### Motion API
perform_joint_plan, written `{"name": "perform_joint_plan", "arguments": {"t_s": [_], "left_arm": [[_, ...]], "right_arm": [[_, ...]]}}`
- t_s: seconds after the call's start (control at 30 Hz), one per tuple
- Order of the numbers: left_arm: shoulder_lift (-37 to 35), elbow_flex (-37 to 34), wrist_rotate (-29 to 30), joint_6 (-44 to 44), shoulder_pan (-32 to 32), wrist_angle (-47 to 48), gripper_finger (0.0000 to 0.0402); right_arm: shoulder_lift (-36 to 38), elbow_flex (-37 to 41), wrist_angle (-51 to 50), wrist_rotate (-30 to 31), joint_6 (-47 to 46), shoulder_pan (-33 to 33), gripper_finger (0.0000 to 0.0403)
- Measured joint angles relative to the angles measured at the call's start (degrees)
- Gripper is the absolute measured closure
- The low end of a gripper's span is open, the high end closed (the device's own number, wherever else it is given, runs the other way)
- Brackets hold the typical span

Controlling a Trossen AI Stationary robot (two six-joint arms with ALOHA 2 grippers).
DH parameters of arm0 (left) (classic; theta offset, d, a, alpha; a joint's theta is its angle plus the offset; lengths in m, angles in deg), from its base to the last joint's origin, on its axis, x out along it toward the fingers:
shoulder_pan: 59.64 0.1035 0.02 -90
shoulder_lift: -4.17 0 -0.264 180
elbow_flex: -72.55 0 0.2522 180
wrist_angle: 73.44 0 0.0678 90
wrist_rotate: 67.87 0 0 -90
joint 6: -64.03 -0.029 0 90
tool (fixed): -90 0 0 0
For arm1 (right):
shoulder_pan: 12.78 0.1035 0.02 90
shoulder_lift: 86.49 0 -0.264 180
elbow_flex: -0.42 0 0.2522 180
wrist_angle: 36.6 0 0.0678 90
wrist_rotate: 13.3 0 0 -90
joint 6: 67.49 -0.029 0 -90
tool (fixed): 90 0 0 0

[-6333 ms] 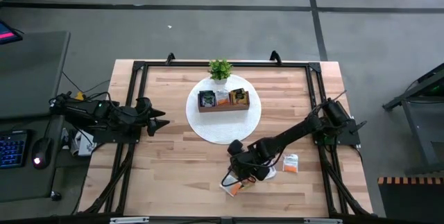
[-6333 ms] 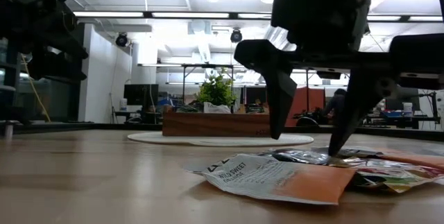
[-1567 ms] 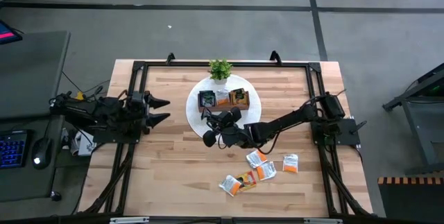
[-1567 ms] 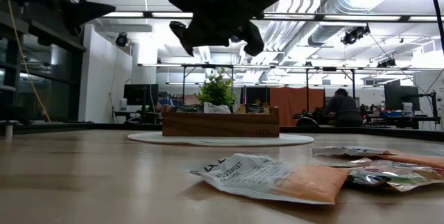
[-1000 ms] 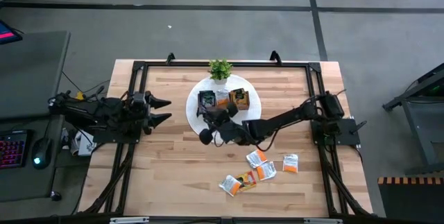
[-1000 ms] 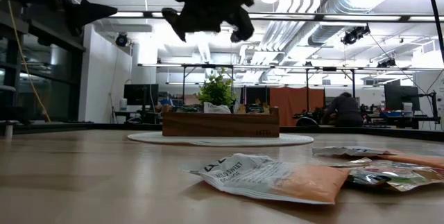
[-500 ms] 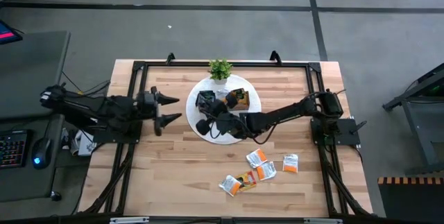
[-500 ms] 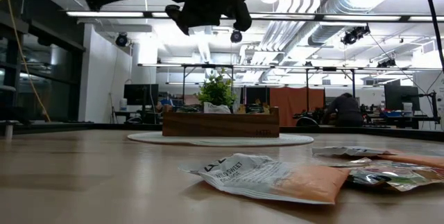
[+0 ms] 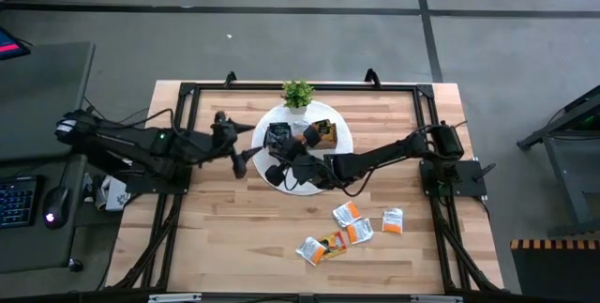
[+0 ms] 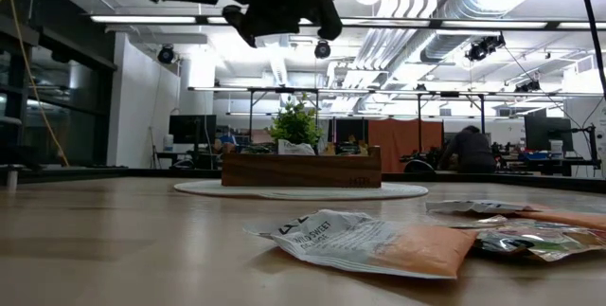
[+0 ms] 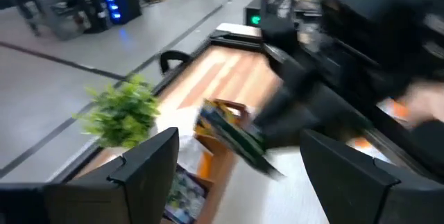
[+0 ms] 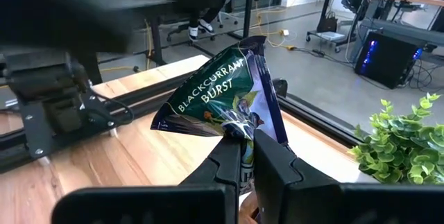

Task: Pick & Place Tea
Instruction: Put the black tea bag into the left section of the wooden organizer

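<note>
My left gripper is going to grab the dark tea sachet next by its free edge (image 11: pixel 215 120). Then it will move the sachet into the wooden tray (image 11: pixel 208 189).
My right gripper (image 12: pixel 248 141) is shut on a dark tea sachet (image 12: pixel 222 102) printed "Blackcurrant Burst", high above the white round mat (image 9: pixel 323 176), just in front of the wooden tray (image 9: pixel 302 134). In the high view this gripper (image 9: pixel 279 160) points toward the table's left. My left gripper (image 9: pixel 246 149) hangs open a short way to the left of it. In the left wrist view the sachet (image 11: pixel 232 139) shows ahead of the open fingers, apart from them. More tea sachets (image 9: pixel 349 220) lie flat on the table near the front right. My right gripper pinches the sachet's lower edge (image 12: pixel 241 132) between its two fingers. The fingers come about level from the table's right side. The sachet sticks out beyond the fingertips, tilted, lifted clear of the table and the tray.
A small green plant (image 9: pixel 297 93) stands at the far edge of the mat behind the tray. The tray holds some sachets. Loose sachets (image 10: pixel 369 242) lie close to the low camera. Black frame rails (image 9: pixel 183 153) run along the table's sides.
My left gripper has risen and gone toward the table's right, rolling as it went, and now hangs open close to the held sachet. My right gripper has shut on the sachet, lifted it and carried it toward the far edge and the tray, then kept still.
</note>
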State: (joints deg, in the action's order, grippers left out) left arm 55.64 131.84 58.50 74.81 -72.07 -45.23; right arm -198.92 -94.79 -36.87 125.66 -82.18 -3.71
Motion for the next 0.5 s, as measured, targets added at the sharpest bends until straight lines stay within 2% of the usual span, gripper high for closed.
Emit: {"name": "perform_joint_plan", "arguments": {"t_s": [0.07,0.23,0.5], "left_arm": [[1.14,1.52,-2.18,0.28,2.61,1.19,0.0105],[2.67,2.81,-13.25,5.42,8.87,2.74,0.0105],[4.06,2.74,-19.91,12.77,12.93,5.14,0.0105]], "right_arm": [[-0.01,0.0,0.0,-0.29,0.46,0.1,0.0388],[0.01,0.0,0.04,-0.38,1.81,0.1,0.0388],[0.01,0.02,0.04,-1.17,2.49,0.1,0.0388]]}}
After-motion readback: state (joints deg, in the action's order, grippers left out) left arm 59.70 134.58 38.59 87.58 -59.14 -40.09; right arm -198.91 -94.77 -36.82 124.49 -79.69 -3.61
